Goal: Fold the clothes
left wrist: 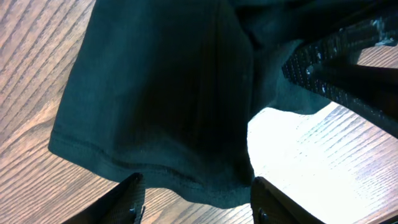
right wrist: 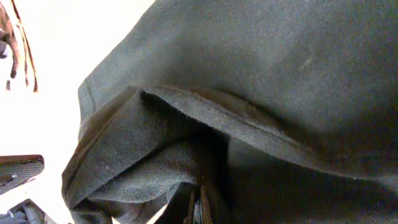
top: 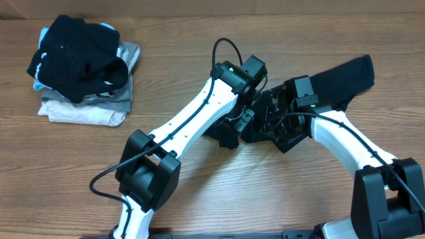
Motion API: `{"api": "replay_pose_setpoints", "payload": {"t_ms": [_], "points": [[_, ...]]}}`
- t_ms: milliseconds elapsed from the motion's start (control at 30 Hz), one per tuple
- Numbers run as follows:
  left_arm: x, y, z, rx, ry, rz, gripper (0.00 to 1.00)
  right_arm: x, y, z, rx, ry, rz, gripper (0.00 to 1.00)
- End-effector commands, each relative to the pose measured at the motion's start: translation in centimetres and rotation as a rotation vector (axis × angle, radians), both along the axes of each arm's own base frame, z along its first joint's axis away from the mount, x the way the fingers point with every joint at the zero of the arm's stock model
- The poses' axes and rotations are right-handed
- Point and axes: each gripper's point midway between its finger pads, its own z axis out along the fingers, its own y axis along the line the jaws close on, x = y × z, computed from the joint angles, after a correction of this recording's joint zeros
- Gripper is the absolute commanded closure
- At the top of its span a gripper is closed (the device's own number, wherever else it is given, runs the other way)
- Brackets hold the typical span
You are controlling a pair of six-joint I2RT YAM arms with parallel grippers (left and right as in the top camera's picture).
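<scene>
Next, my left gripper grabs the black T-shirt (top: 345, 76) by the corner of its stitched hem, so that both grippers then spread it for folding.
The clothes, a plain black T-shirt (top: 345, 76), lie bunched at centre right of the wooden table, with one end stretching toward the back right. Both arms meet over the bunched part. My left gripper (top: 247, 118) is open. In the left wrist view its fingertips (left wrist: 130, 190) stand apart on either side of the shirt's stitched hem (left wrist: 161, 93), with black fabric between them. My right gripper (top: 279, 129) is shut on a fold of the shirt. In the right wrist view the black fabric (right wrist: 261, 68) drapes over and around the closed jaws (right wrist: 200, 208).
A pile of other garments (top: 83, 66) sits at the back left: a black one with white lettering on top, grey and cream ones (top: 86, 109) beneath. Part of the right arm (left wrist: 348, 68) shows close by in the left wrist view. The table (top: 199, 199) is wood.
</scene>
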Motion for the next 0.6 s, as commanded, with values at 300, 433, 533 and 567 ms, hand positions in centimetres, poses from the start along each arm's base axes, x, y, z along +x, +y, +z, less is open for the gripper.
{"api": "replay_pose_setpoints", "payload": {"t_ms": [300, 433, 533, 567], "points": [[-0.7, -0.4, -0.1, -0.031, 0.033, 0.073, 0.5, 2.5, -1.1, 1.9, 0.053, -0.074, -0.041, 0.96], [-0.8, -1.2, 0.0, -0.074, 0.047, 0.071, 0.53, 2.6, -1.1, 2.0, 0.054, -0.076, -0.041, 0.96], [-0.6, -1.5, 0.0, -0.091, 0.044, 0.103, 0.55, 2.6, -1.1, 2.0, 0.055, -0.08, -0.041, 0.96], [-0.5, -1.6, 0.0, -0.093, 0.043, 0.115, 0.55, 2.7, -1.1, 2.0, 0.055, -0.083, -0.041, 0.96]]}}
